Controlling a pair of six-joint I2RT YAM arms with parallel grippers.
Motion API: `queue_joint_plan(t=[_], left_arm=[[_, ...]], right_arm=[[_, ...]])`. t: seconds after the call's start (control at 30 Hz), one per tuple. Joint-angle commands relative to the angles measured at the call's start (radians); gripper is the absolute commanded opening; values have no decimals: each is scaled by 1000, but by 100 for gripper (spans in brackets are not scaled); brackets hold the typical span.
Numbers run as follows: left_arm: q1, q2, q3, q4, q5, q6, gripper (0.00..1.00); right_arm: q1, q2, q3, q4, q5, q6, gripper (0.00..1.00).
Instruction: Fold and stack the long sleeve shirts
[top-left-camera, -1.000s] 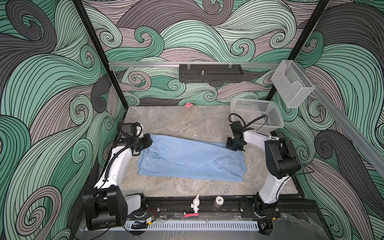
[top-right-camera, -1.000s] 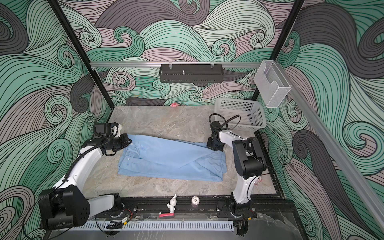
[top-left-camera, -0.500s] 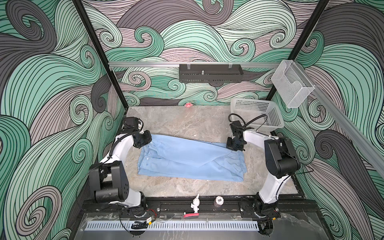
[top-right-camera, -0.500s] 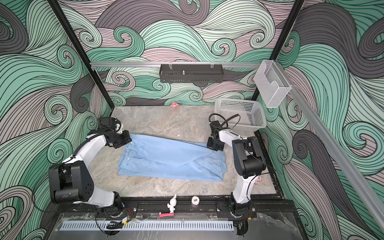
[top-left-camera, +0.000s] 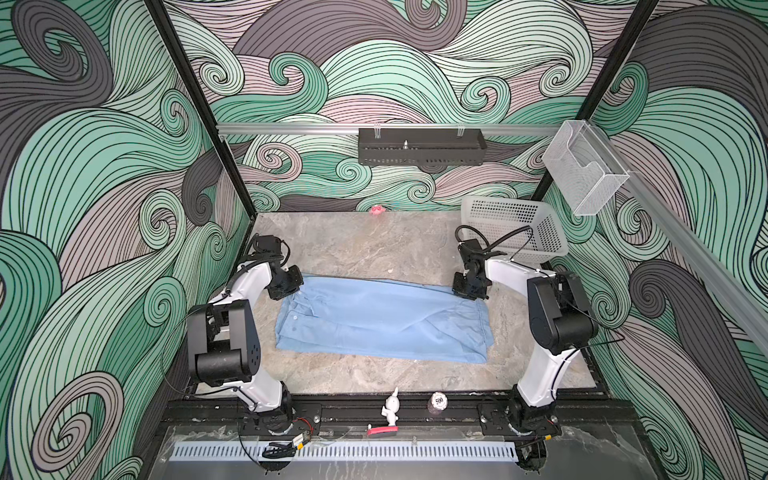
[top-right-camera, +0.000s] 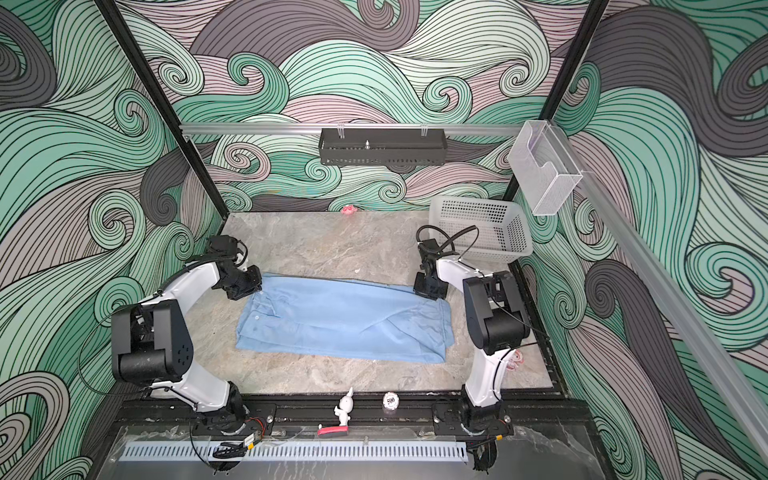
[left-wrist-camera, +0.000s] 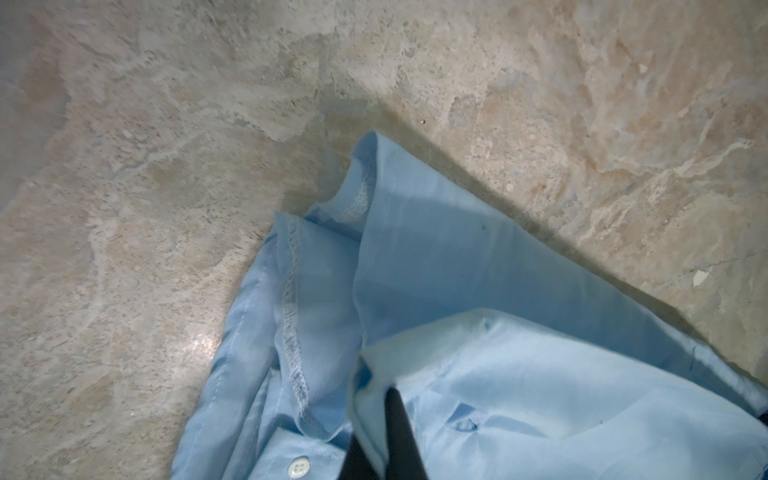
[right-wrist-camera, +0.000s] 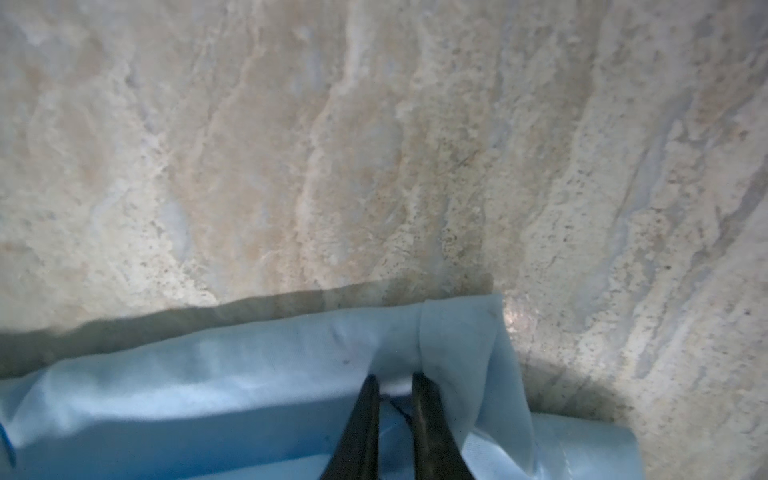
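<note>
The fold is over the shirt's lower layers near their far edge, so it is ready for my left gripper to let go.
The long sleeve shirt (top-left-camera: 382, 320) (top-right-camera: 345, 320) is light blue and lies folded in a long band across the middle of the table, collar and buttons at its left end. My left gripper (top-left-camera: 296, 291) (top-right-camera: 251, 291) is at the far left corner, shut on a fold of the fabric (left-wrist-camera: 457, 291); in the left wrist view the cloth wraps over its dark fingers (left-wrist-camera: 399, 419). My right gripper (top-left-camera: 469, 291) (top-right-camera: 430, 291) is at the far right corner. Its jaws (right-wrist-camera: 395, 380) stand a little apart, with a bunch of cloth (right-wrist-camera: 249, 374) still lying between the tips.
A white perforated basket (top-left-camera: 540, 232) (top-right-camera: 498, 232) stands at the back right, just behind the right arm. A small pink thing (top-left-camera: 376, 210) lies by the back wall. A white figurine (top-left-camera: 390, 409) and a round token (top-left-camera: 438, 401) stand on the front rail.
The left arm has swung its elbow up and in while its gripper stayed at the shirt's far left corner. The right gripper's jaws have parted slightly; the shirt's raised far left edge has come down toward the front.
</note>
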Motion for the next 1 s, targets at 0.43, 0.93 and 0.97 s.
queue_joint_plan(t=[0.43, 0.93, 0.97], left_arm=[[-37, -140, 123, -107, -18, 36, 60], [-216, 28, -6, -4, 127, -108, 57], [-212, 29, -26, 5, 126, -124, 57]], right_arm=[[102, -219, 30, -131, 61, 13, 50], [136, -265, -219, -41, -103, 140, 45], [136, -268, -241, -34, -107, 146, 45]])
